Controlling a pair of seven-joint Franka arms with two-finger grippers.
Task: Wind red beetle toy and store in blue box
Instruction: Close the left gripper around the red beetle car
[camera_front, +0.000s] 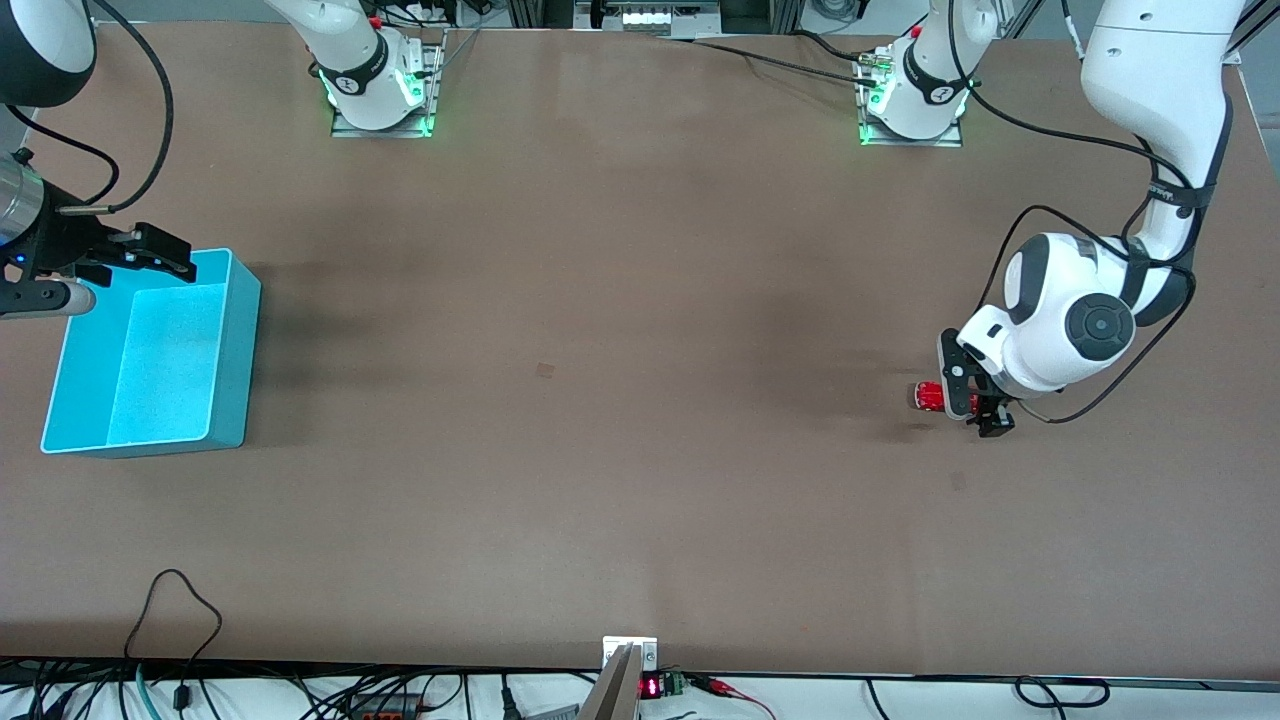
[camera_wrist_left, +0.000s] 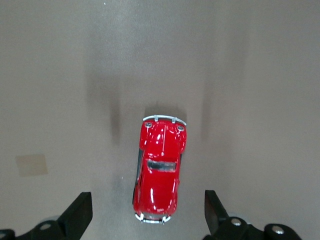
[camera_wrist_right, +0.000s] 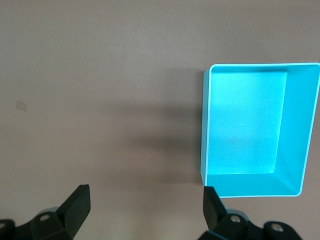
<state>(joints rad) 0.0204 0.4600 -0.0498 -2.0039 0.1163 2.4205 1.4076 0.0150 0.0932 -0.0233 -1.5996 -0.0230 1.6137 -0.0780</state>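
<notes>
The left gripper grabs the toy by its rear body behind the windshield (camera_wrist_left: 158, 190) next, to wind the red beetle toy (camera_wrist_left: 160, 172) on the tabletop.
The red beetle toy (camera_front: 928, 396) stands on the brown table near the left arm's end. In the left wrist view the toy (camera_wrist_left: 160, 172) lies between my left gripper's two black fingers, which stand wide apart and touch nothing. My left gripper (camera_front: 975, 400) (camera_wrist_left: 146, 215) is open, low over the toy. The blue box (camera_front: 235, 360) stands open-topped and empty at the right arm's end. My right gripper (camera_front: 178, 258) (camera_wrist_right: 145, 210) is open and empty, over the table at the box's rim (camera_wrist_right: 205, 125) that is farthest from the front camera.
A small pale tape patch (camera_front: 545, 370) lies mid-table, and one shows in the left wrist view (camera_wrist_left: 31, 165). Both arm bases (camera_front: 380, 90) (camera_front: 910, 100) stand along the table edge farthest from the front camera. Cables (camera_front: 180, 620) hang at the nearest edge.
</notes>
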